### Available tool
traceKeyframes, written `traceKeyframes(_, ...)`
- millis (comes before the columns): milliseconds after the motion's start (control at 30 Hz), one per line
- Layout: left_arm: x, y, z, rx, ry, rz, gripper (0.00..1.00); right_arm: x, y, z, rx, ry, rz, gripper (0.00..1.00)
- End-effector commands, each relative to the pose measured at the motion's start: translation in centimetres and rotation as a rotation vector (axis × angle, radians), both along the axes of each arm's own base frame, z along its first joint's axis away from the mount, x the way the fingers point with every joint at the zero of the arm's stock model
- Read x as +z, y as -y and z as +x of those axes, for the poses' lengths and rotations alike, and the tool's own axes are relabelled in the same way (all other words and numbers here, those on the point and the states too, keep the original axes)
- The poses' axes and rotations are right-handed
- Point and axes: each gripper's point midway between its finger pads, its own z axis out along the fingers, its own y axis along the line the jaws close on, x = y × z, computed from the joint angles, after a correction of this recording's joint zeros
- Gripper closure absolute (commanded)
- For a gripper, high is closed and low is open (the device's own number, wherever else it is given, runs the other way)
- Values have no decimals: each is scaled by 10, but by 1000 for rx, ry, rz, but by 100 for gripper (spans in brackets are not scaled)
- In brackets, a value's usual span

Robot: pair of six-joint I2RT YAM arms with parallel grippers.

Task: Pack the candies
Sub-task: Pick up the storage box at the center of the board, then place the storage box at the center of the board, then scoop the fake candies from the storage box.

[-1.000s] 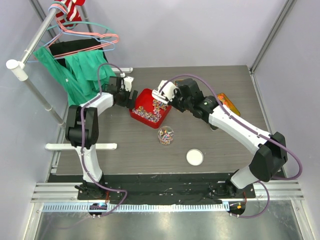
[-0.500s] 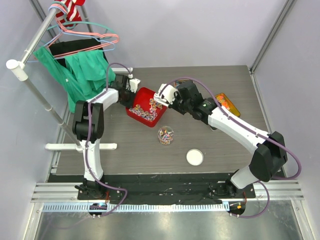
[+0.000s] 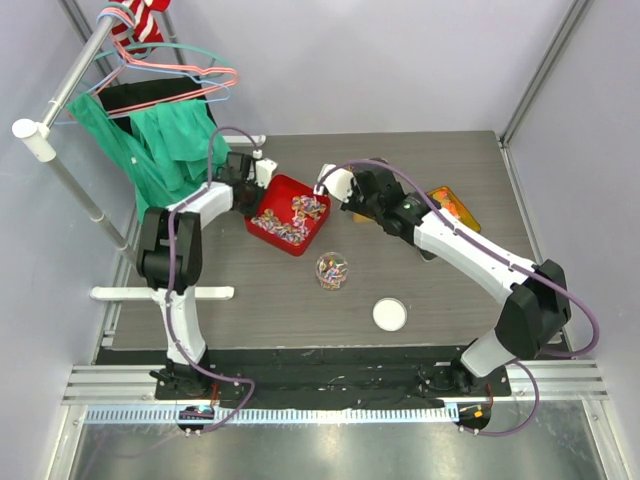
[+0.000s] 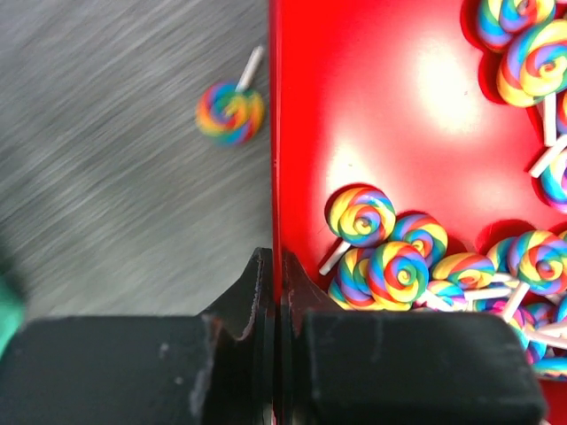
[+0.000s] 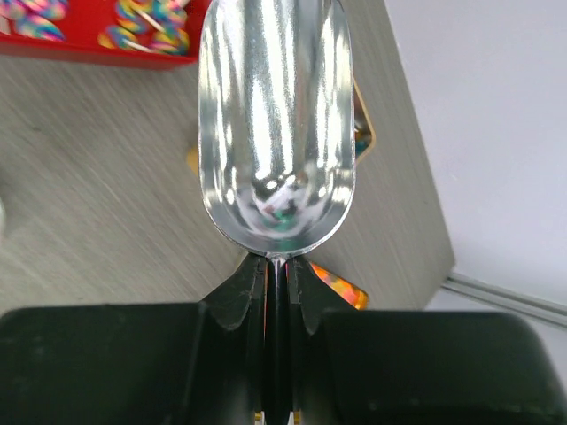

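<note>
The red tray would come up by its side (image 3: pixel 261 202) (image 4: pixel 280 288) with the lollipops inside if I lifted it now, because my left gripper's fingers pinch that side from both sides.
The candies (image 3: pixel 293 216) are rainbow swirl lollipops heaped in a red tray (image 3: pixel 283 191). In the left wrist view they lie (image 4: pixel 396 266) against the tray's wall (image 4: pixel 275 133), and my left gripper (image 4: pixel 276 266) is shut on that wall, one finger inside and one outside. From above, the left gripper (image 3: pixel 256 197) sits at the tray's left edge. One loose lollipop (image 4: pixel 230 112) lies on the table outside the tray. My right gripper (image 5: pixel 277 266) is shut on the handle of an empty metal scoop (image 5: pixel 276 115), held (image 3: pixel 334 183) just right of the tray.
A small clear jar (image 3: pixel 332 270) holding several candies stands in front of the tray, its white lid (image 3: pixel 390 314) nearer the arms. An orange container (image 3: pixel 455 205) lies right of the right arm. Green cloth and hangers on a rack (image 3: pixel 160 140) stand at the far left.
My left gripper has closed on the tray's wall and the tray has shifted a little to the left. The right arm has drawn the scoop back off the tray.
</note>
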Motion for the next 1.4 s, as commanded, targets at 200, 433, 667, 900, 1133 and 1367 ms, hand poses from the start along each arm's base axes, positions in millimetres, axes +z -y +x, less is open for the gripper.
traceKeyframes(200,146,-4,24,40,655,90,100,40,13,22,-5,147,-227,99)
traceKeyframes(433,152,5,17,54,756,111,100,30,-8,10,63,228,-486,99)
traceKeyframes(667,155,6,9,87,835,63,100,17,-35,6,116,286,-668,99)
traceKeyframes(900,160,16,3,-1,885,54,100,-9,-43,5,168,226,-731,99)
traceKeyframes(1133,166,27,1,-24,846,82,100,-12,-53,8,159,226,-706,99)
traceKeyframes(1367,168,34,-7,-92,872,177,100,17,-55,4,120,230,-469,99)
